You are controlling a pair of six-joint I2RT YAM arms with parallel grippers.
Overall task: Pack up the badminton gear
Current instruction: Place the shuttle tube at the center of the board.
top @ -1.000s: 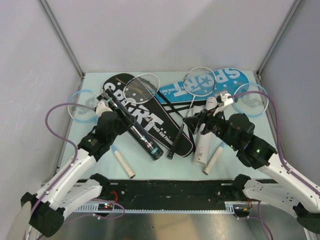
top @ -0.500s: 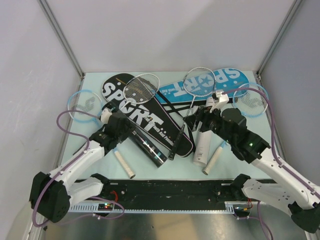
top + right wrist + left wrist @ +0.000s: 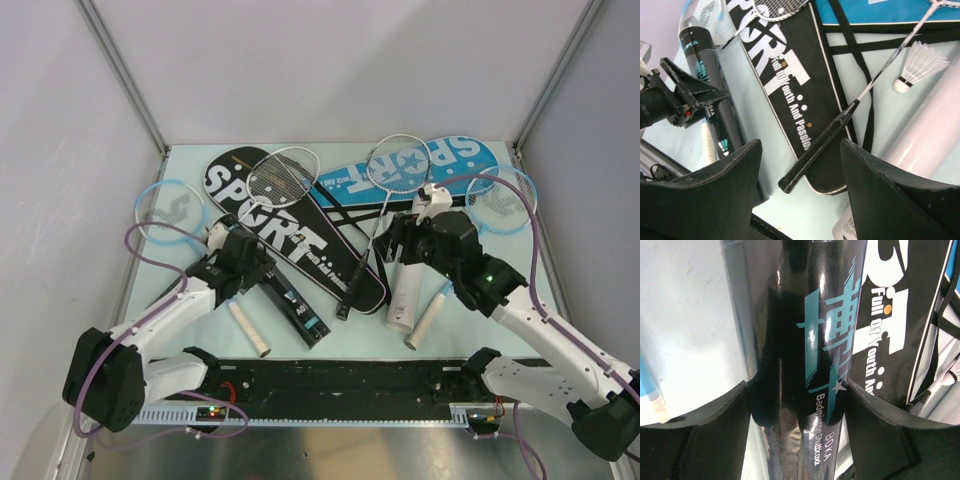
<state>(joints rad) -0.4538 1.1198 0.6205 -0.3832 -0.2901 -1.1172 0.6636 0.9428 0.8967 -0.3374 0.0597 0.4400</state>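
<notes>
The white tube will be held near its middle in my right gripper, so both its ends will stick out past the fingers.
My left gripper is shut on the long black tube, which lies slanted beside the black "SPORT" cover. In the left wrist view the tube fills the gap between both fingers. My right gripper is open and hovers over the black handle of a silver racket. A white shuttlecock and the white tube lie just right of it. A blue "SPORT" cover lies at the back.
A second silver racket head rests on the black cover. Light-blue rackets lie at the far left and the far right, their white grips near the front edge. Grey walls close in the table on three sides.
My left gripper has brought the black tube down and toward the near edge. My right gripper has moved lower, over the silver racket's handle.
</notes>
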